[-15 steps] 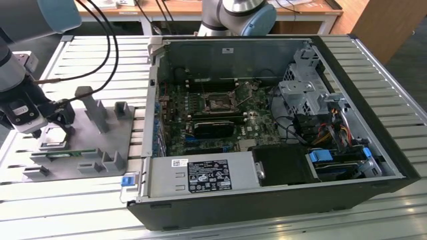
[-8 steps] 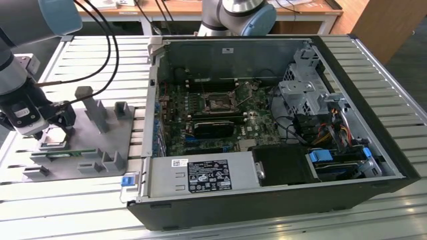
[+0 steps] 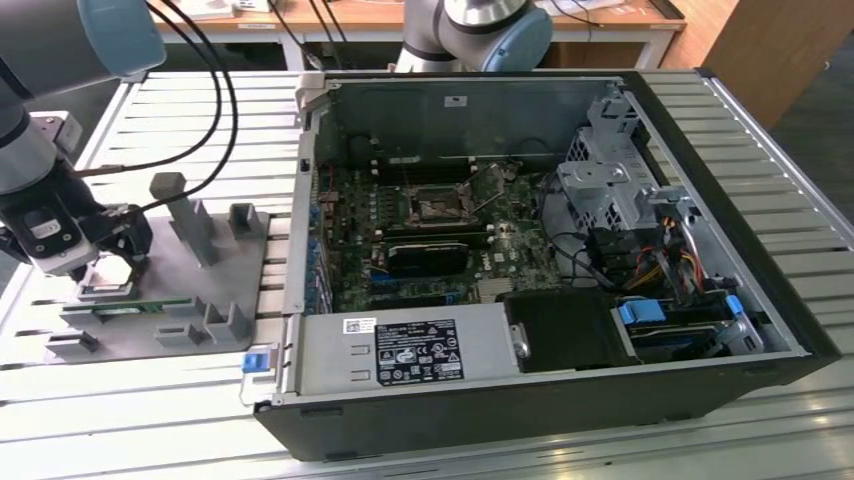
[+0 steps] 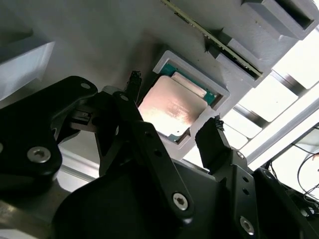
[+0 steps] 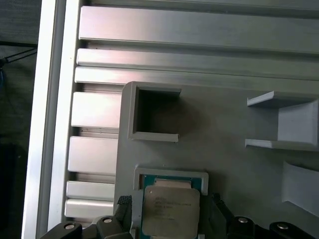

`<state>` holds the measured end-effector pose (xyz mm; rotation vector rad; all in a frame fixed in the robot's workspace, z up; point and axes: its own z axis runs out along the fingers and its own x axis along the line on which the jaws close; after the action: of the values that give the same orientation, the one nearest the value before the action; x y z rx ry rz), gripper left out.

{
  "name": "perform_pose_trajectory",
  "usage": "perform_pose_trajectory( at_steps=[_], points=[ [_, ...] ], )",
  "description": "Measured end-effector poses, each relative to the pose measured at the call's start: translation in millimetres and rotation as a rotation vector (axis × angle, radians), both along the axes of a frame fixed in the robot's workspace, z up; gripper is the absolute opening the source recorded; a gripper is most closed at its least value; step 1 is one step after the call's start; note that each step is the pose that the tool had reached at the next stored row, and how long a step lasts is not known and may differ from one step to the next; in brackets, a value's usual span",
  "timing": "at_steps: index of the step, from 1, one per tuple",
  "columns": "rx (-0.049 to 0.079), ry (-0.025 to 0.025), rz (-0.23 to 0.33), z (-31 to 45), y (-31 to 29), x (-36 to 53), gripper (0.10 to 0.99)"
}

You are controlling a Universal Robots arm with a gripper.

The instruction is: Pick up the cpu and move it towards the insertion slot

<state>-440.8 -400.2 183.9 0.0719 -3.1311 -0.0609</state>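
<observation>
I need to close my gripper now: its lowered fingers straddle the CPU in the fixture's hole.
The cpu [image 4: 172, 107] [image 5: 170, 211], a flat square chip with a shiny silver top and green edge, lies in a square recess of the grey fixture [image 3: 200, 290] [image 5: 234, 149]. My gripper [image 3: 104, 280] [image 4: 174, 105] [image 5: 169, 204] hangs low over it, at the exterior view's left. Its black fingers [image 4: 215, 137] straddle the chip, one on each side, with narrow gaps showing, so the gripper looks open. The insertion slot [image 3: 438, 207], a square socket with a metal frame, sits on the motherboard inside the open computer case [image 3: 747, 300], far from the gripper.
A narrow green memory stick [image 3: 127, 305] [image 4: 214, 37] lies in the fixture beside the cpu. Grey posts [image 3: 180, 215] rise from the fixture near the gripper. Another recess [image 5: 157, 112] is open. The slatted aluminium table [image 3: 200, 110] carries everything. Black cables [image 3: 220, 90] trail from the arm.
</observation>
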Motion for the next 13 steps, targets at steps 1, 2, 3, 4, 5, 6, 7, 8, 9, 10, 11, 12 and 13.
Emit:
perform_pose_trajectory(
  at_steps=[1, 2, 3, 4, 5, 6, 7, 8, 9, 10, 11, 12, 13],
  points=[
    [0.000, 0.0000, -0.001, -0.6, 0.0, 0.0, 0.718],
    [0.000, -0.0002, -0.002, -1.3, 0.0, 0.0, 0.718],
    [0.000, 0.0000, -0.004, -1.8, 0.0, 0.0, 0.718],
    [-0.001, 0.0001, -0.006, -2.2, 0.0, 0.0, 0.718],
    [0.000, 0.0000, -0.009, -2.7, 0.0, 0.0, 0.718],
    [-0.001, 0.0001, -0.011, -2.9, 0.0, 0.0, 0.718],
    [-0.001, 0.0001, -0.012, -3.1, 0.0, 0.0, 0.718],
    [-0.001, 0.0000, -0.013, -3.3, 0.0, 0.0, 0.718],
    [-0.001, 0.0001, -0.013, -3.3, 0.0, 0.0, 0.718],
    [0.000, 0.0000, -0.013, -3.4, 0.0, 0.0, 0.718],
    [0.000, 0.0000, -0.013, -3.4, 0.0, 0.0, 0.706],
    [0.000, -0.0001, -0.013, -3.4, 0.0, 0.0, 0.706],
    [0.000, 0.0000, -0.013, -3.4, 0.0, 0.0, 0.706]
  ],
)
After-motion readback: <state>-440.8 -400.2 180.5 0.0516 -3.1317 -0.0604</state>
